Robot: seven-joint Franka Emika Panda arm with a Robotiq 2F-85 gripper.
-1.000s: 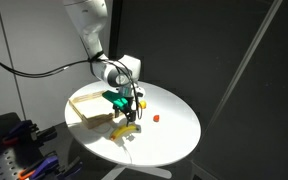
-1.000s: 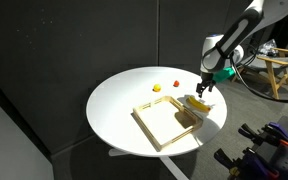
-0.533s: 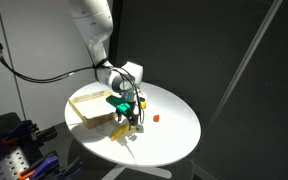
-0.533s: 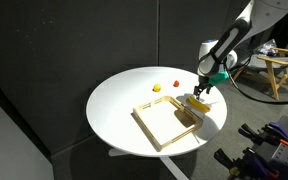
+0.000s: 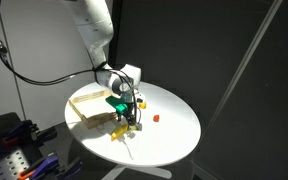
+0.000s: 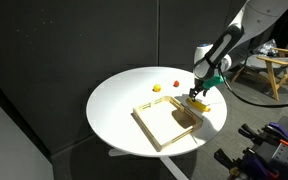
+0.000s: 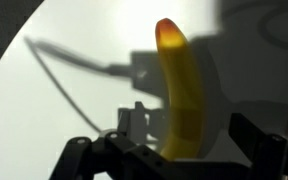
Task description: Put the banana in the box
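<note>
A finger's shadow shows on the tabletop beyond that finger's end, so my gripper lowers next. It is too early to close on the banana between its fingers.
The yellow banana point(image 7: 182, 95) lies on the round white table, just outside the near wall of the light wooden box point(image 5: 87, 106). It shows in both exterior views point(image 5: 124, 131) point(image 6: 200, 103), as does the box point(image 6: 167, 124). My gripper point(image 7: 189, 145) is low over the banana, its open fingers on either side of the fruit and not closed on it. In both exterior views the gripper point(image 5: 125, 113) point(image 6: 197, 92) hangs right above the banana. The box looks empty.
A small yellow ball point(image 6: 157, 88) and a tiny red object point(image 6: 174, 83) lie on the round white table point(image 6: 119, 105) beyond the box. The red object point(image 5: 156, 117) is close to the banana. The table edge is near the banana.
The gripper has come down closer over the banana and shifted slightly. The banana and the box have not moved.
</note>
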